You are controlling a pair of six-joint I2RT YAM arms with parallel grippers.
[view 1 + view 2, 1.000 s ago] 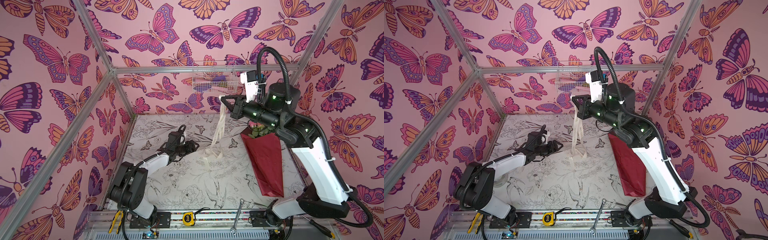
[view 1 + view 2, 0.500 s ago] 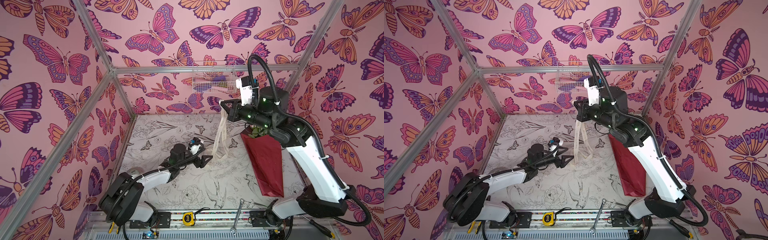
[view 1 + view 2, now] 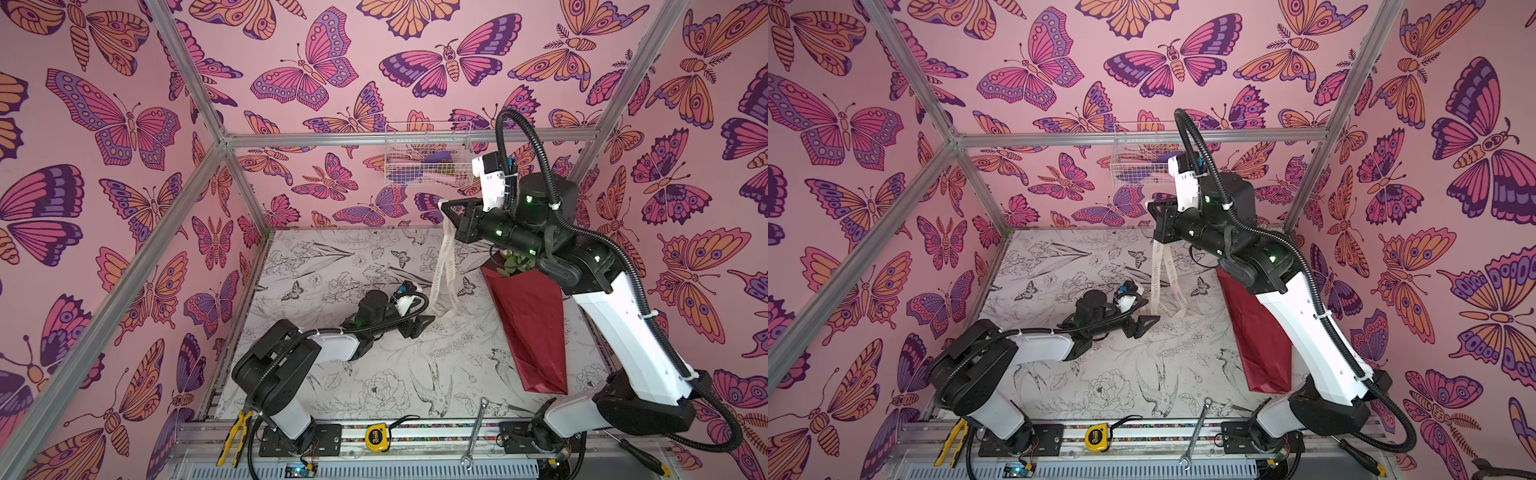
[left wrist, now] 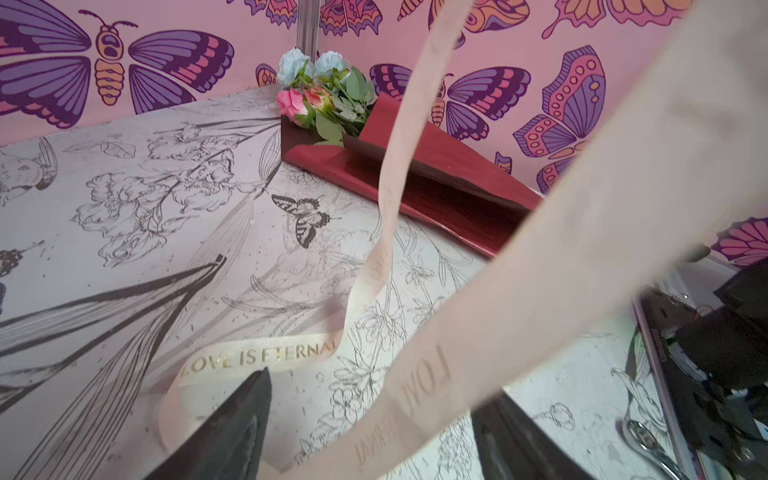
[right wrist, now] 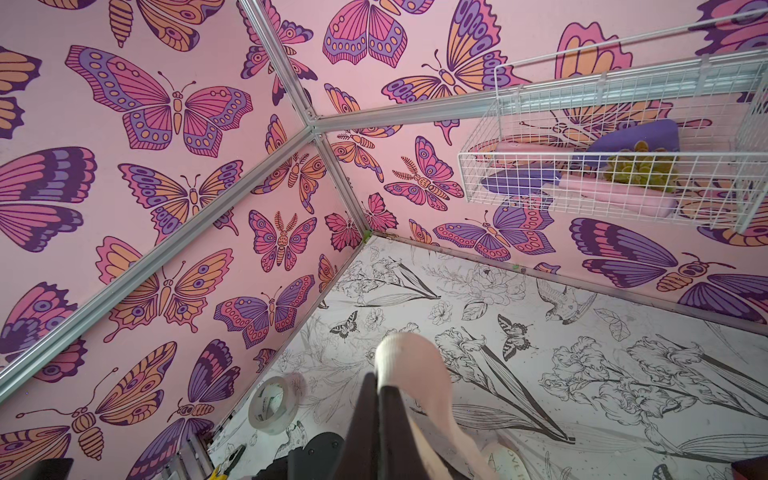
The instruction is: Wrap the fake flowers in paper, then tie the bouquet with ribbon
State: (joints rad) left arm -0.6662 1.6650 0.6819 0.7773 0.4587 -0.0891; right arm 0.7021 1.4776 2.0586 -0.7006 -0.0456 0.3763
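My left gripper should next grab the ribbon (image 3: pixel 446 266) low on one hanging strand (image 3: pixel 436 292), away from my right gripper. Then it can stretch the ribbon for tying.
The bouquet of fake flowers (image 3: pixel 528 316) (image 3: pixel 1258 332) lies on the right of the table in dark red wrapping paper. Its pink and blue heads (image 4: pixel 320 99) point to the back wall. High above the table, my right gripper (image 3: pixel 444 205) (image 3: pixel 1152 208) (image 5: pixel 380 382) is shut on a cream lettered ribbon (image 3: pixel 446 266) (image 3: pixel 1163 274). The ribbon hangs in two strands down to the table. My left gripper (image 3: pixel 424 322) (image 3: pixel 1148 322) sits low at the ribbon's lower ends. In the left wrist view it (image 4: pixel 374 432) is open, and one strand (image 4: pixel 540 270) crosses between its fingers.
A white wire basket (image 3: pixel 428 158) with purple and pink items hangs on the back wall. A tape roll (image 5: pixel 272 405) lies by the left wall. Pliers (image 3: pixel 232 436), a tape measure (image 3: pixel 377 437), a wrench (image 3: pixel 473 432) and a screwdriver (image 3: pixel 640 455) lie along the front rail.
My left gripper has turned and moved a short way to the ribbon's hanging ends. My right gripper has kept the ribbon held up in about the same place.
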